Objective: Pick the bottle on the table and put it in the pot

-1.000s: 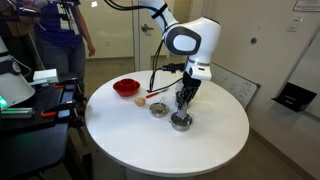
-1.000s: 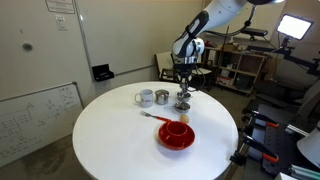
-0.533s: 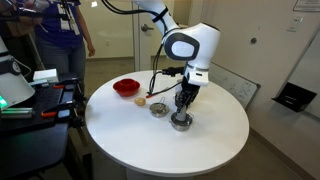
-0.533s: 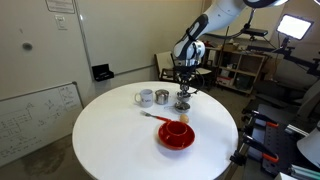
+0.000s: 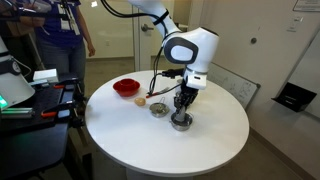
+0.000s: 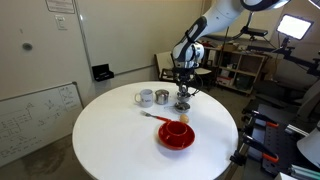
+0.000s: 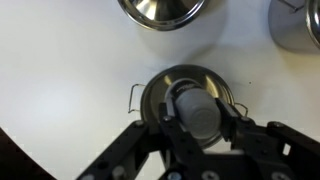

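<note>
The bottle's lower end is inside the steel pot's rim, below the gripper's fingers, so the robot's gripper will release the bottle.
My gripper (image 7: 196,125) is shut on the greyish bottle (image 7: 193,108), seen end-on between the fingers in the wrist view. Directly below the gripper stands the small shiny steel pot (image 7: 160,88) with thin wire handles; the bottle hides most of its opening. In both exterior views the gripper (image 5: 183,101) (image 6: 183,92) hangs straight down just over the pot (image 5: 180,122) (image 6: 183,104) on the round white table (image 5: 200,145). The bottle shows in the exterior views as a grey cylinder between the fingers, reaching down into the pot.
A steel bowl (image 5: 158,109) sits beside the pot, and a red bowl (image 5: 126,88) further off. An exterior view shows a white mug (image 6: 145,98), a steel cup (image 6: 161,97) and a red dish (image 6: 176,133). A person (image 5: 60,35) stands behind the table.
The arm has sunk a little, bringing the gripper and the bottle lower over the pot. Nothing on the table has moved.
</note>
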